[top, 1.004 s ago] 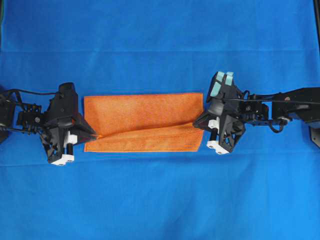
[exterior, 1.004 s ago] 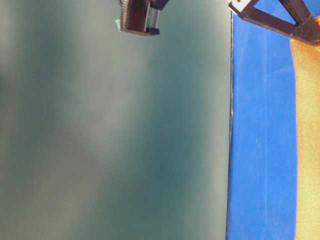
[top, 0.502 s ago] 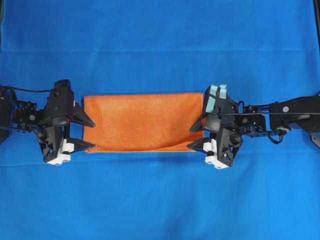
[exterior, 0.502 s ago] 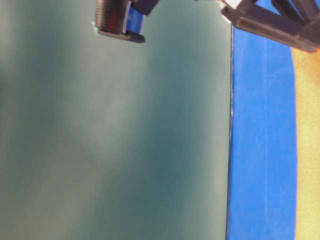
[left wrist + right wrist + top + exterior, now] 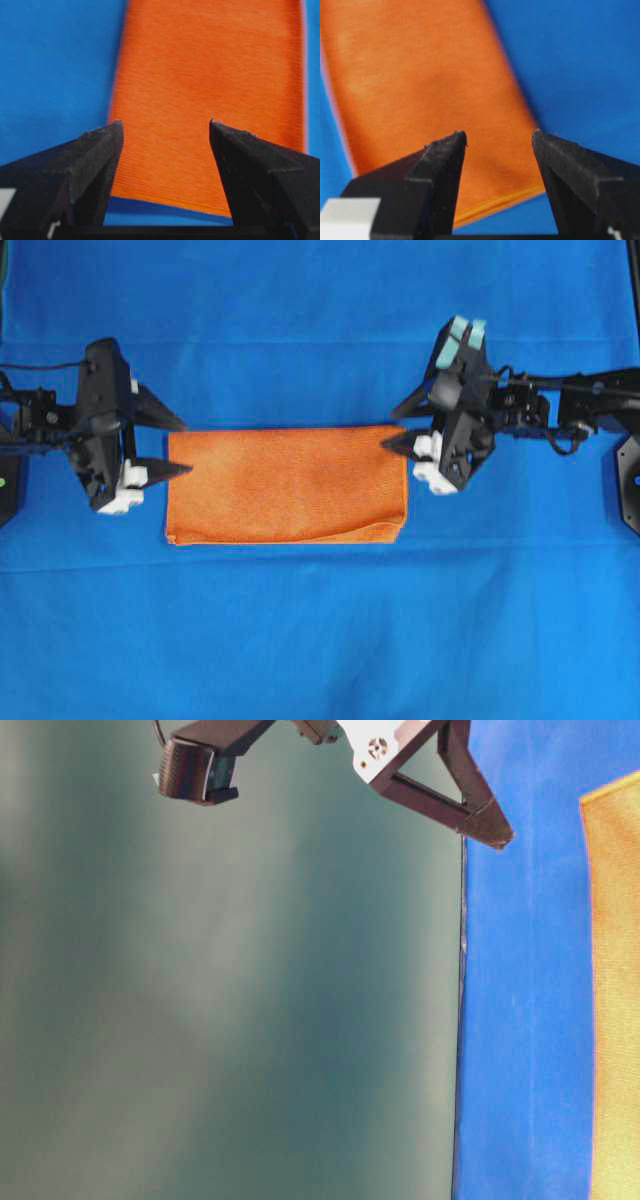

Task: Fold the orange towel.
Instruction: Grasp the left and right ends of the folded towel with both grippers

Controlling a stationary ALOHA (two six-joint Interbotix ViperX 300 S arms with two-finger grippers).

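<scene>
I will next grab the towel's hemmed corner with my right gripper to fold the towel. The towel's edge offers a grip there, while the towel's middle lies flat.
The orange towel lies flat on the table as a wide rectangle, with a doubled edge along its near side. My left gripper hovers open at the towel's left end, with nothing between its fingers. My right gripper hovers open at the far right corner, also empty. In the left wrist view the towel stretches away beneath the open gripper. The right wrist view shows the towel's hemmed corner under the open gripper. One black finger shows in the table-level view beside the towel.
A blue cloth covers the whole table. The table's edge runs down the table-level view, with a plain grey-green backdrop beyond it. Both arms reach in from the left and right sides.
Both grippers opened and let go of the towel's folded layer, which dropped flat. Both then moved toward the table's far side, off the near edge.
</scene>
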